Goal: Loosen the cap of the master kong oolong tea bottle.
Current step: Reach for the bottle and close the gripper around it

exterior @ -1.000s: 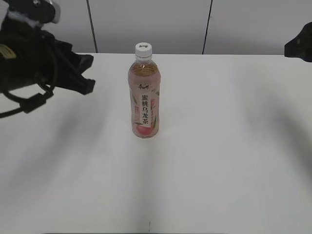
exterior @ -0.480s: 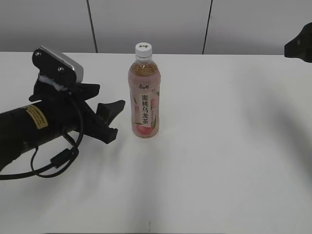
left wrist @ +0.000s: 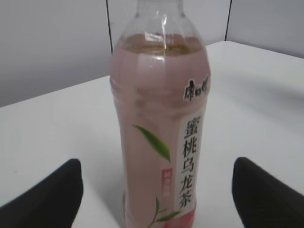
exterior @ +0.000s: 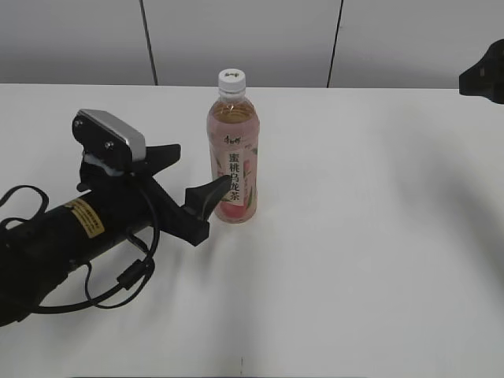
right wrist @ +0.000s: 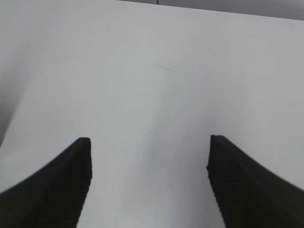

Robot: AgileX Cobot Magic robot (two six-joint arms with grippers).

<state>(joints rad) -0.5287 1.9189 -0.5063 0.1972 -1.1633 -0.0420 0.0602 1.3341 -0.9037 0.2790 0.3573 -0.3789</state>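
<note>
The tea in the tall bottle reaches the shoulder (exterior: 232, 116), so my left gripper needs to grab the bottle next by its labelled middle (exterior: 234, 167) to keep it balanced.
The master kong oolong tea bottle (exterior: 233, 161) stands upright on the white table (exterior: 354, 260), full of amber tea, with a pink peach label. Its white cap (exterior: 231, 77) is on the neck. My left gripper (exterior: 193, 170) lies low at the bottle's left, open, its near fingertip just short of the label. In the left wrist view the bottle (left wrist: 159, 128) fills the middle, with the left gripper (left wrist: 156, 166) spread wide to either side and not touching it; the cap is cut off above. My right gripper (right wrist: 148, 141) is open over bare table.
A grey panelled wall (exterior: 252, 39) runs behind the table's far edge. A dark part of the right arm (exterior: 483, 73) shows at the right edge of the exterior view, high and far from the bottle. The left arm's cable (exterior: 126, 279) hangs in loops above the table.
The left arm has swung down and rightward toward the bottle, and its fingers have spread wider. The bottle and the right arm have not moved.
</note>
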